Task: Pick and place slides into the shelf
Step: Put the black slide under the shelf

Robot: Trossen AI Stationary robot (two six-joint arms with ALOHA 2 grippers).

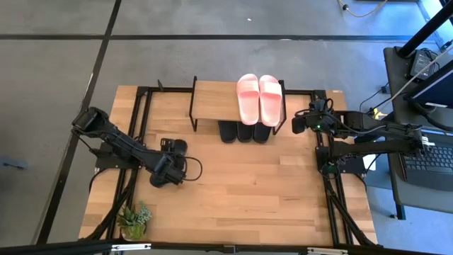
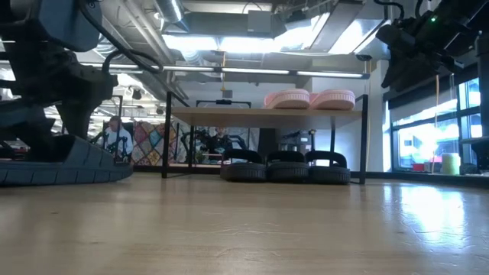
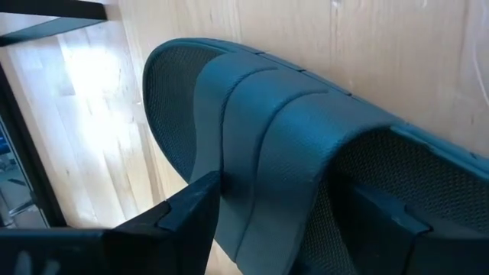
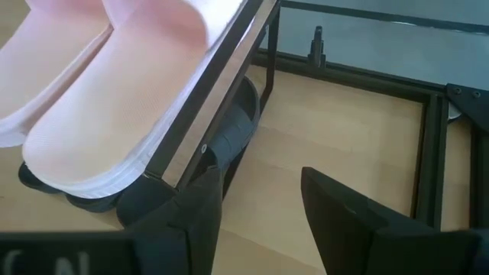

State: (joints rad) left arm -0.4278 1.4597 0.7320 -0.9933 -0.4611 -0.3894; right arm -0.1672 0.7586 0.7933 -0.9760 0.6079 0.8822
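Observation:
My left gripper grabs the black slide by its wide strap next, to place it into the shelf beside the other black slides.
A black slide lies sole-down on the table's left part, seen from the side in the low view. My left gripper hangs over it, open, with one finger at the strap's toe edge and the other at its heel edge. The shelf stands at the table's far middle. The pink pair lies on its top board. Three black slides rest on the table under it. My right gripper is open and empty, raised beside the shelf's right end. My left gripper comes from above with its fingers along the slide, one on each side of the wide strap. Whether the fingers touch the strap's edges, I cannot tell. The slide lies flat on the table.
A small potted plant stands at the table's near left corner. Black frame bars run along the table's left and right sides. Bare wood spreads in front of the shelf. A laptop desk stands beyond the right edge.

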